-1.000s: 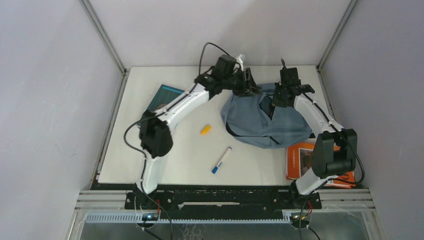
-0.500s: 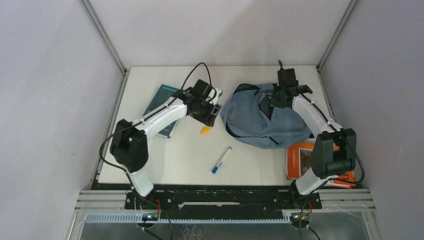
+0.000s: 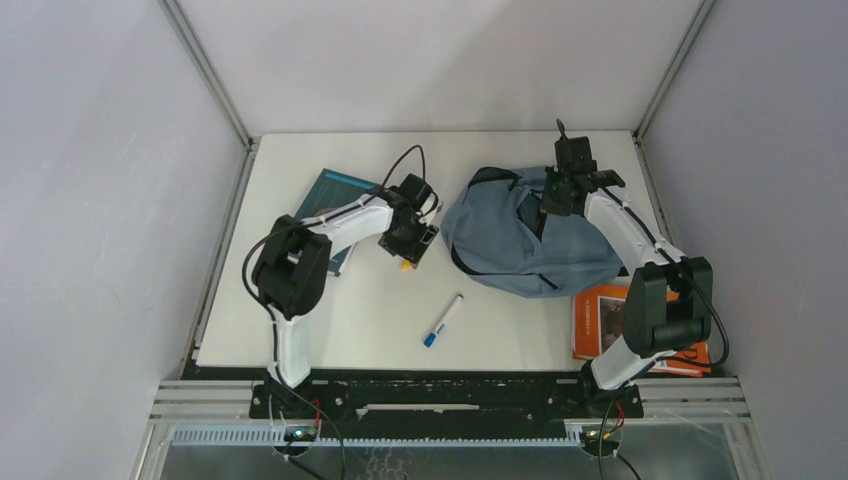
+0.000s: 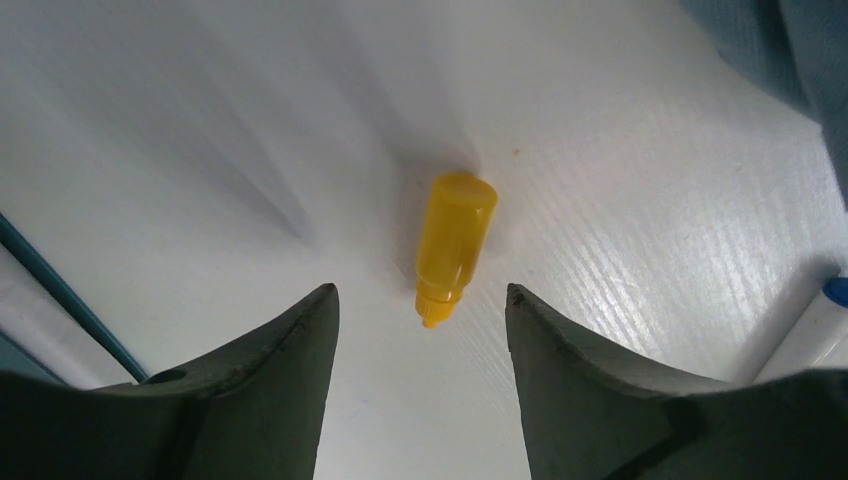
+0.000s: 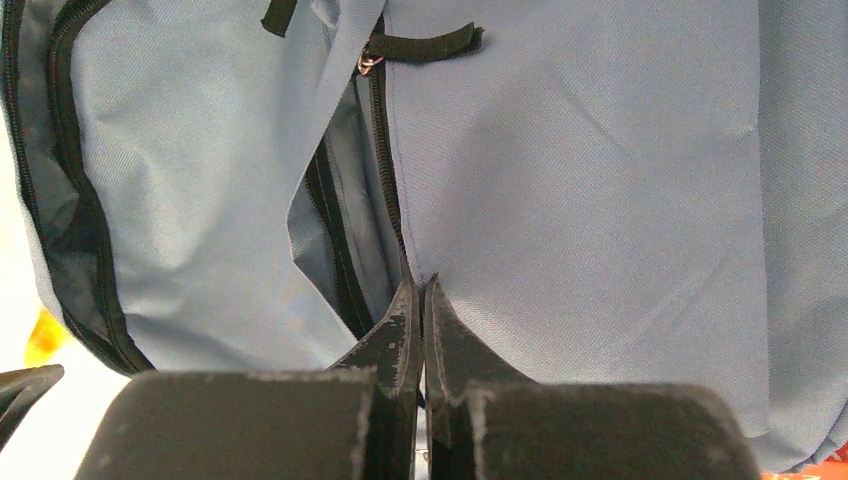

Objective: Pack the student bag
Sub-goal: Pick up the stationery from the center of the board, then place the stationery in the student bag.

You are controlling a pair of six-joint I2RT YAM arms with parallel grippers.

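Observation:
The yellow bottle (image 4: 456, 240) would stay on the tabletop if my left gripper, its open fingers short of it, lifted now.
The student bag (image 3: 520, 240) is a grey-blue fabric backpack lying at the back right of the table, its black zipper line open (image 5: 340, 250). My right gripper (image 3: 553, 205) is shut, its tips (image 5: 420, 285) pinching the bag's fabric edge beside that zipper. My left gripper (image 3: 410, 245) hangs low over the table left of the bag, open, with nothing between its fingers (image 4: 420, 292). A small yellow capped bottle (image 4: 456, 240) lies on the table just ahead of the open jaws, its tip pointing toward them, and shows as a yellow spot (image 3: 406, 265) under the gripper.
A white marker with a blue cap (image 3: 442, 320) lies near the table's middle front. A teal book (image 3: 325, 200) lies under the left arm at the left. An orange book (image 3: 605, 320) sits at the front right by the right arm's base.
My left arm has pulled back from the bag's top and come down over the yellow bottle, jaws opened wider. The right gripper has kept its hold on the bag.

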